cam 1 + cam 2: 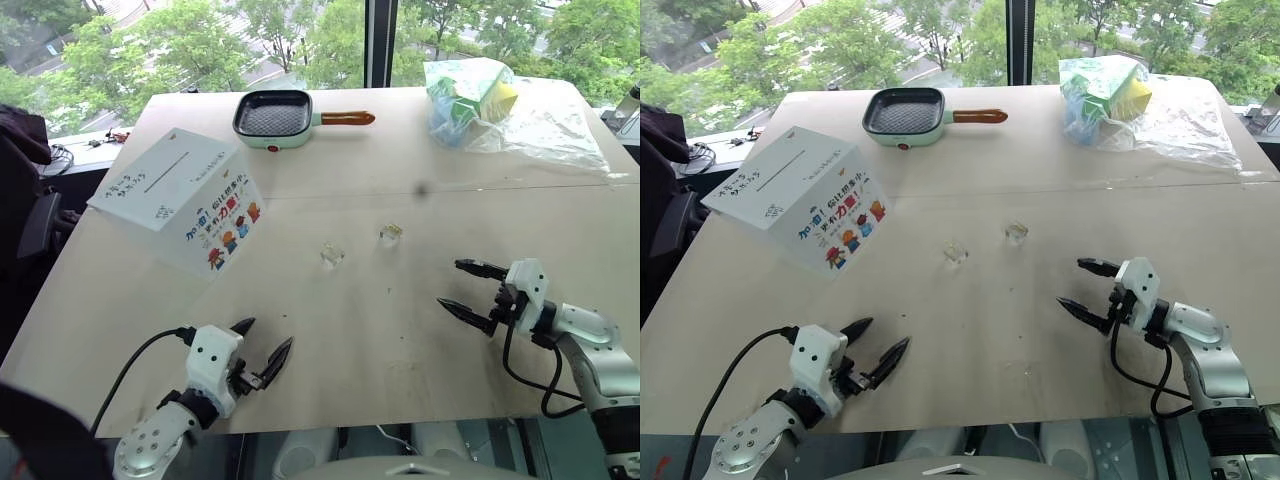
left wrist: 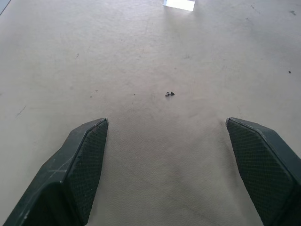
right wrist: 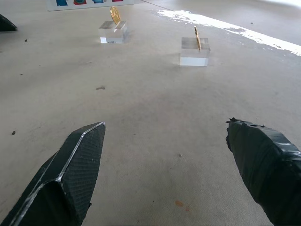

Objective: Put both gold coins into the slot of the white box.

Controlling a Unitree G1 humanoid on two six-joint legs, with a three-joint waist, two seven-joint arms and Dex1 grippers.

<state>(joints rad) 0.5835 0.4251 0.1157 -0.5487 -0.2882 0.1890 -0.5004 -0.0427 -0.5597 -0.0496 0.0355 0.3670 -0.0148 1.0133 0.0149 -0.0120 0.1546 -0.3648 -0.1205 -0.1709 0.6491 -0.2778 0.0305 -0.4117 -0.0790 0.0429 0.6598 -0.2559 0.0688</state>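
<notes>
The clear holder hugs the bottom of the gold coin, so my right gripper should reach the coin and grip its two sides above the clear holder's slit.
The white box (image 1: 180,195) lies tilted at the table's left, its slot (image 1: 175,172) a thin dark line across the top, which has handwriting on it. Two gold coins (image 3: 114,15) (image 3: 197,37) stand on edge in small clear holders (image 1: 331,255) (image 1: 390,234) at mid-table, to the right of the box. My left gripper (image 1: 268,340) hovers open near the front edge, well short of the holders, with bare table between its fingers (image 2: 84,160). To the right of the coins, my right gripper (image 1: 450,283) is open too and points toward them, holding nothing.
A mint-green square pan (image 1: 272,117) with a brown handle sits at the back centre. A plastic bag of coloured items (image 1: 480,95) and crumpled clear film (image 1: 550,125) fill the back right. A dark chair (image 1: 25,200) stands off the table's left edge.
</notes>
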